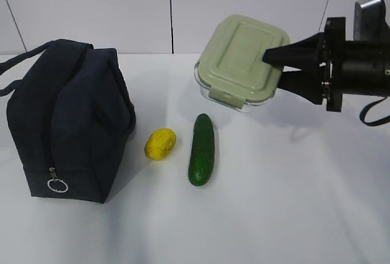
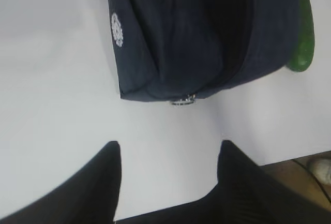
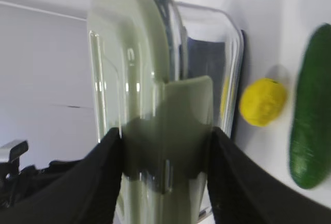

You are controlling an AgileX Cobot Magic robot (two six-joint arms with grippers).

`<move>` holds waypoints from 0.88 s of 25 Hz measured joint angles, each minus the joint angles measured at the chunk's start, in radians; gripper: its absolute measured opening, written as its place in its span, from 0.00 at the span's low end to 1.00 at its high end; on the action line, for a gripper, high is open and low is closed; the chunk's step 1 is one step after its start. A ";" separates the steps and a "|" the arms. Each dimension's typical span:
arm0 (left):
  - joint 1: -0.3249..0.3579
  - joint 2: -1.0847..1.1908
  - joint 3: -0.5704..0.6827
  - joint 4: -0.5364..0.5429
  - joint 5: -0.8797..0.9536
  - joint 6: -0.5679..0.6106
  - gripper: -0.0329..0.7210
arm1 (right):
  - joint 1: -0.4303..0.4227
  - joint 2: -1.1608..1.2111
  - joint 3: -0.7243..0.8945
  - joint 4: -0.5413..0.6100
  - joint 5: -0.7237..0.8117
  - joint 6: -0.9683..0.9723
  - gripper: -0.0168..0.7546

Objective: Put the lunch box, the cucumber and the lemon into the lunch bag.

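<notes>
Next, my left gripper grabs the bag's top edge, as the fabric stands up at its top edge [image 1: 78,43], while the navy cloth bag [image 1: 82,124] stands upright on the table.
My right gripper [image 1: 275,67] is shut on the lunch box [image 1: 242,64], a clear glass container with a sage-green lid, and holds it tilted above the table at the back right. In the right wrist view the lunch box [image 3: 155,105] fills the gap between the fingers. The lemon [image 1: 160,144] and the dark green cucumber [image 1: 202,149] lie side by side on the table. The navy lunch bag [image 1: 70,121] stands at the left, its silver ring pull [image 1: 57,185] low on the front. My left gripper [image 2: 168,149] is open and empty above the table near the bag [image 2: 207,32]; it is out of the exterior view.
The white table [image 1: 274,215] runs to a pale wall behind. In the left wrist view the table's edge and floor [image 2: 310,167] show at lower right. The cucumber's end [image 2: 302,43] shows beside the bag.
</notes>
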 joint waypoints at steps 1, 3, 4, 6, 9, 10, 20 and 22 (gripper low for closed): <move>0.000 0.018 -0.022 0.000 0.000 0.004 0.59 | 0.015 0.000 -0.019 0.003 0.006 0.004 0.49; 0.000 0.067 -0.075 0.000 0.013 0.008 0.59 | 0.034 0.000 -0.054 0.009 0.013 0.016 0.49; 0.000 0.089 -0.097 0.000 0.022 0.009 0.58 | 0.042 0.000 -0.071 0.011 0.015 0.023 0.49; 0.000 0.142 -0.145 0.000 0.036 0.012 0.58 | 0.054 0.000 -0.103 0.011 0.019 0.038 0.49; 0.000 0.211 -0.209 0.000 0.038 0.016 0.58 | 0.070 0.000 -0.139 0.011 0.021 0.054 0.49; 0.000 0.235 -0.231 0.000 0.038 0.018 0.58 | 0.075 0.000 -0.148 0.011 0.021 0.059 0.49; 0.000 0.475 -0.377 -0.067 0.049 0.067 0.57 | 0.141 0.000 -0.191 0.011 0.027 0.082 0.49; 0.000 0.525 -0.415 -0.076 0.049 0.073 0.57 | 0.161 0.000 -0.191 0.011 0.029 0.082 0.49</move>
